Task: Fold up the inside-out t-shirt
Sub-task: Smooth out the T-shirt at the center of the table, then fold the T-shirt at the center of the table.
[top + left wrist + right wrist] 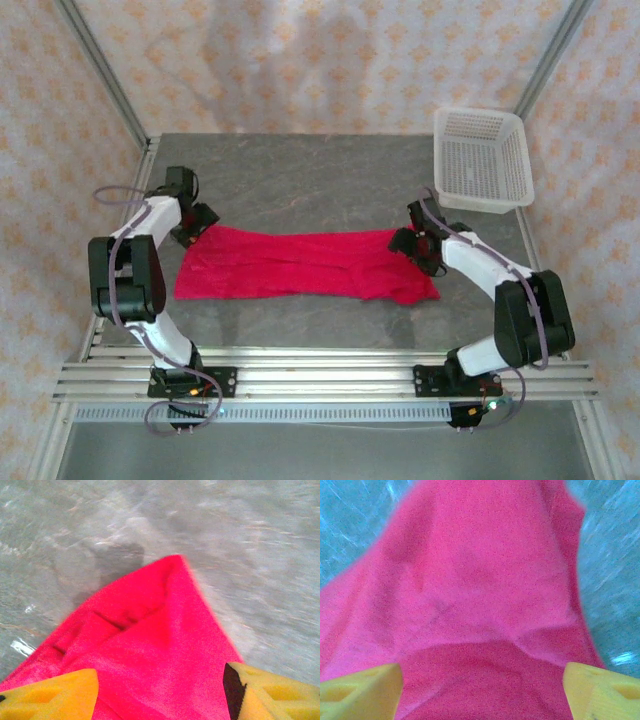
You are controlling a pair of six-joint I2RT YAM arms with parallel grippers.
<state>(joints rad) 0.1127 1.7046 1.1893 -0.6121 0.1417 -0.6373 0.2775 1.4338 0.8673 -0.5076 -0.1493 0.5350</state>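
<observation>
My right gripper grabs the t-shirt at its end nearest the basket (484,684) next, to fold that end over the rest of the t-shirt.
The inside-out t-shirt (300,265) is bright red and lies as a long flat band across the middle of the grey table. My left gripper (198,225) is at the shirt's far left corner. In the left wrist view its yellow fingers (55,695) stand wide apart and the gripper (161,690) is open over a pointed corner of the t-shirt (160,645). My right gripper (412,240) is at the shirt's far right end. It (481,685) is open too, with the t-shirt (480,580) spread beneath and between its fingers (365,690).
A white plastic mesh basket (483,160) stands at the table's back right corner. Bare grey tabletop (330,180) stretches behind the shirt. An aluminium rail (320,375) runs along the near edge, where the arm bases sit.
</observation>
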